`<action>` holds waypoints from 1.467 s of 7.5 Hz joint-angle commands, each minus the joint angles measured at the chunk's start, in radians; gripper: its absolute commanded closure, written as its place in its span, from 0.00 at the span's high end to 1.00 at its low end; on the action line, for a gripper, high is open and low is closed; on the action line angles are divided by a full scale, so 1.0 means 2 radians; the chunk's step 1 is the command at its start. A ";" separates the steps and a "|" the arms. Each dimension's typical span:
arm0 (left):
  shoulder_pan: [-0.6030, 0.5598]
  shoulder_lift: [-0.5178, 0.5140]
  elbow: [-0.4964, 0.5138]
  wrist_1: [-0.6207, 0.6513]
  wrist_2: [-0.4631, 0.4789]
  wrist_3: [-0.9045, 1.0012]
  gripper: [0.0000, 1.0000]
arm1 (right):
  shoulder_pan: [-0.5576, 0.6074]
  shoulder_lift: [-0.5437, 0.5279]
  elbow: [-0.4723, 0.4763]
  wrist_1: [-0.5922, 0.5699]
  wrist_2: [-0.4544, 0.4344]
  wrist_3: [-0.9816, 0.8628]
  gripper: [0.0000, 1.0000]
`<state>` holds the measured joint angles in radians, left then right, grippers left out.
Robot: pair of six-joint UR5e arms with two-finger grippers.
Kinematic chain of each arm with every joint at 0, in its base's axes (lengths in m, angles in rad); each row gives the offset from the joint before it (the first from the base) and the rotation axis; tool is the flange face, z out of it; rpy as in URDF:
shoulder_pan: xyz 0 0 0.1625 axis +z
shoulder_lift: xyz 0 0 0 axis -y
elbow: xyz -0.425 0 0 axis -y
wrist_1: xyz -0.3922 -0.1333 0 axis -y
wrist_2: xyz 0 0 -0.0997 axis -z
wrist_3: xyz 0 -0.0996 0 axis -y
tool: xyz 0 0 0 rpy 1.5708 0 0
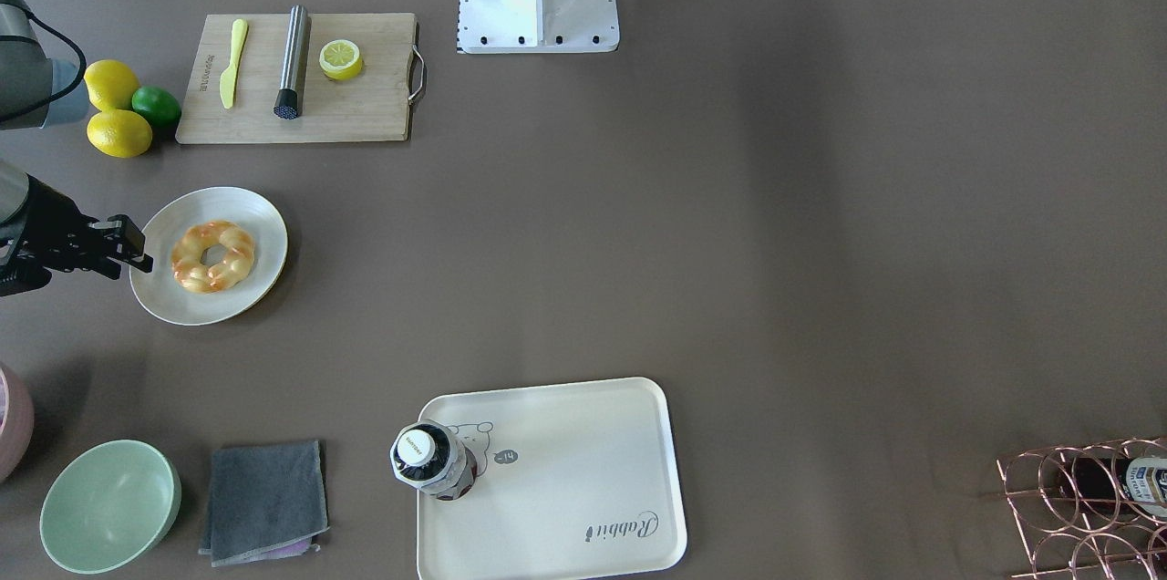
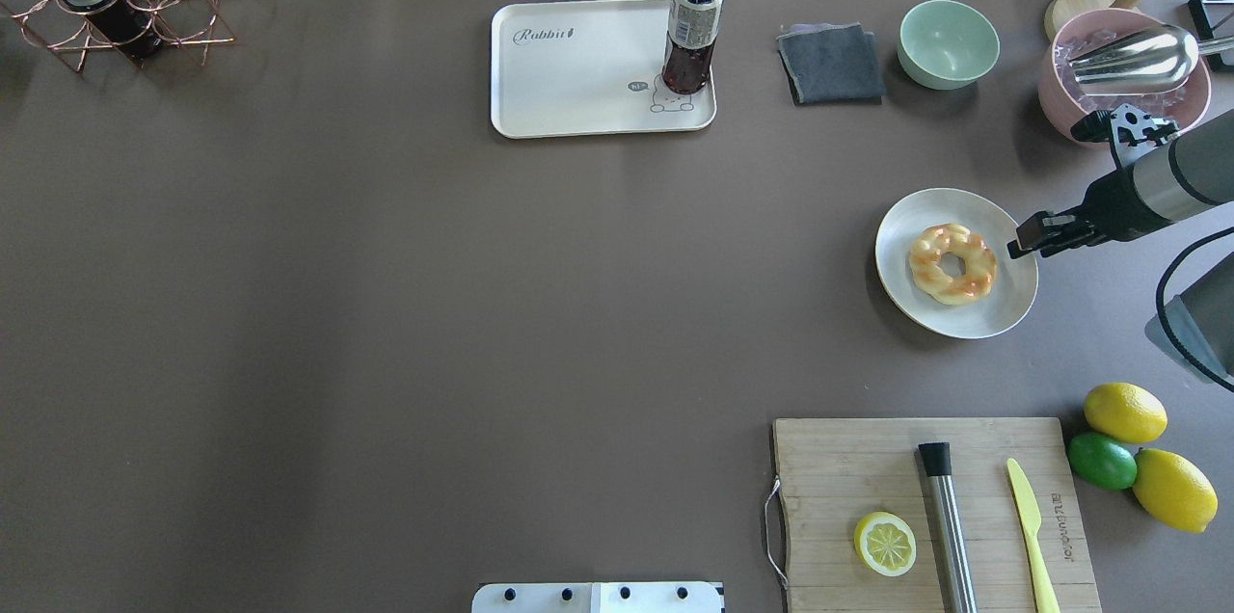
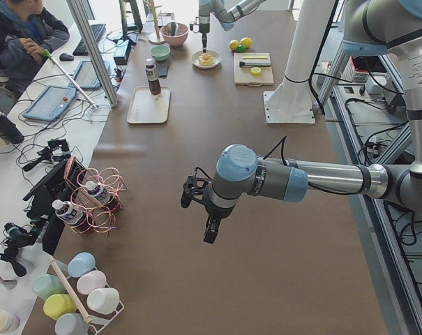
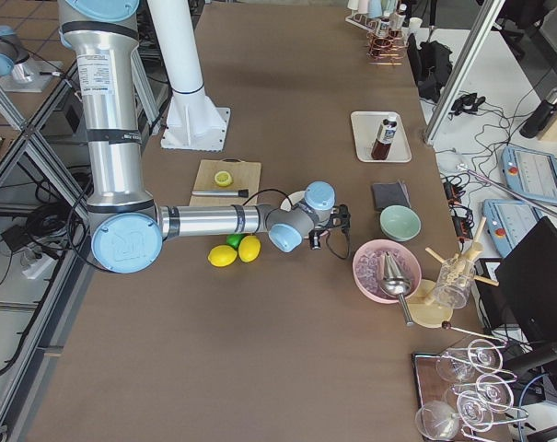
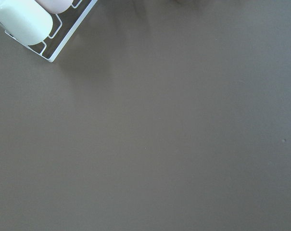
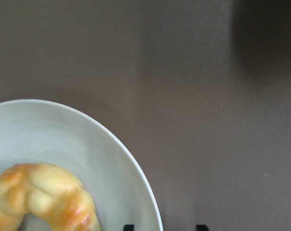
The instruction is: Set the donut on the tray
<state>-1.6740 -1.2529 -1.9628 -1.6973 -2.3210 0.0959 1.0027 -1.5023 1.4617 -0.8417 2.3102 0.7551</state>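
Observation:
The braided donut (image 1: 187,252) lies loose on the plate. My right gripper should next grab the plate by its rim (image 1: 141,236), so that the plate stays level.
The donut (image 1: 213,256) is a golden braided ring lying on a round white plate (image 1: 264,224); it also shows in the overhead view (image 2: 952,263) and the right wrist view (image 6: 39,197). The cream tray (image 1: 565,489) with "Rabbit" script lies across the table (image 2: 578,64), with a dark drink bottle (image 2: 689,25) standing on one corner. My right gripper (image 2: 1024,239) hovers over the plate's edge beside the donut, open and empty (image 6: 164,227). My left gripper (image 3: 211,234) hangs over bare table far from both; I cannot tell if it is open or shut.
A wooden cutting board (image 2: 868,468) holds a lemon half (image 2: 885,544), a metal rod and a yellow knife. Two lemons and a lime (image 2: 1102,460) lie beside it. A green bowl (image 2: 949,42), grey cloth (image 2: 831,64), pink bowl (image 2: 1060,93) and copper rack (image 2: 116,6) stand along the far edge.

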 commanded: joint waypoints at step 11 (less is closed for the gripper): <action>0.165 -0.142 -0.004 0.000 -0.040 -0.305 0.97 | -0.075 0.058 0.154 -0.007 -0.037 0.264 0.00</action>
<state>-1.4897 -1.3996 -1.9651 -1.6970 -2.3511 -0.2354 0.9395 -1.4117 1.6957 -0.8542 2.2995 1.1298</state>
